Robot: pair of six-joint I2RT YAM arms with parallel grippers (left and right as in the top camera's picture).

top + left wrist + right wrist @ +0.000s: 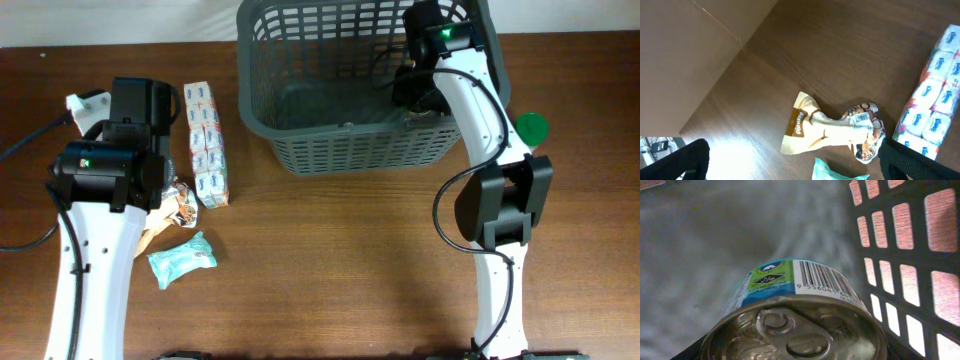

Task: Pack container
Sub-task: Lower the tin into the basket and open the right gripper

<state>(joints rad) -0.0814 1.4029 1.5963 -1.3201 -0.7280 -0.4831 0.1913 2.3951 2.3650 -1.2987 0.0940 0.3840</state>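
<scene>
I should release the tin can from my right gripper, because the basket's bottom is just below and the can would rest in the basket.
The container is a large dark grey slotted basket at the back middle of the table. My right gripper reaches down inside it near its right wall. In the right wrist view it is shut on a tin can with a pull-tab lid and a blue and green label, held just above the basket's grey floor beside the slotted wall. My left gripper is open and empty over the table's left side; its fingers are spread wide above a snack bag.
A pack of tissues, a beige and brown snack bag and a teal wipes pack lie on the left of the wooden table. A green round lid lies right of the basket.
</scene>
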